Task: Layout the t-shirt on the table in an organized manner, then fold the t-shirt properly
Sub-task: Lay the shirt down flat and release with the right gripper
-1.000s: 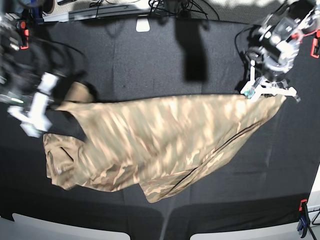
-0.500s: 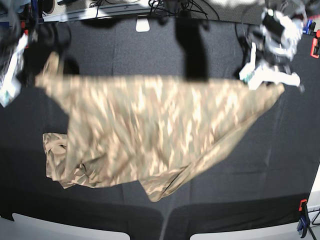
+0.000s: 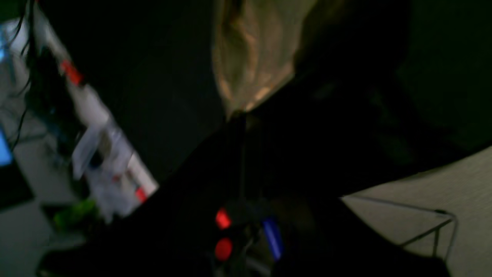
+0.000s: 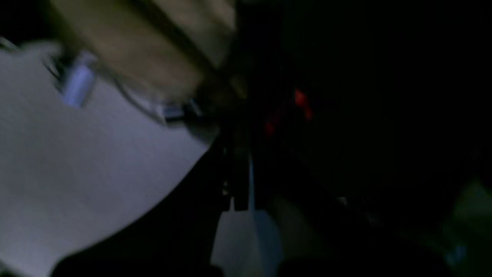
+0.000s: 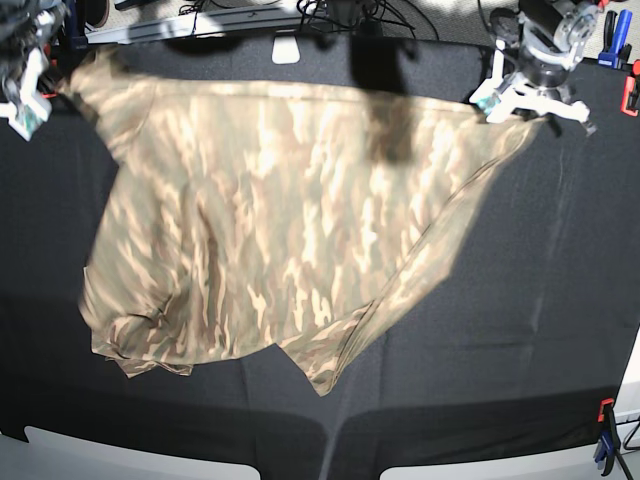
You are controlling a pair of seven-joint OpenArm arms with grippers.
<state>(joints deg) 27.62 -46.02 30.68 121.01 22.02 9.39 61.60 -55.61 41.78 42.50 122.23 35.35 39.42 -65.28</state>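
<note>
I should open my left gripper now: the t-shirt's corner is low over the table, so the t-shirt [image 5: 270, 220] would lie spread.
The camouflage t-shirt [image 5: 270, 220] is stretched wide over the black table [image 5: 540, 300], blurred by motion. Its upper edge runs between my two grippers near the far edge, and its lower part trails toward the front. My left gripper [image 5: 525, 103], at the base view's upper right, is shut on one corner of the shirt. My right gripper [image 5: 40, 85], at the upper left, is shut on the other corner. The left wrist view shows tan cloth [image 3: 250, 57] pinched at the dark jaws. The right wrist view shows blurred tan cloth [image 4: 153, 46] at its jaws.
A white object [image 5: 286, 48] and cables [image 5: 350, 12] lie at the table's far edge. An orange clamp [image 5: 630, 95] sits on the right edge and a blue and orange clamp [image 5: 605, 440] at the front right corner. A dark shadow [image 5: 385, 110] falls across the shirt.
Both grippers have moved toward the table's far edge with the shirt's upper edge. The cloth has been drawn up and spread much wider and flatter.
</note>
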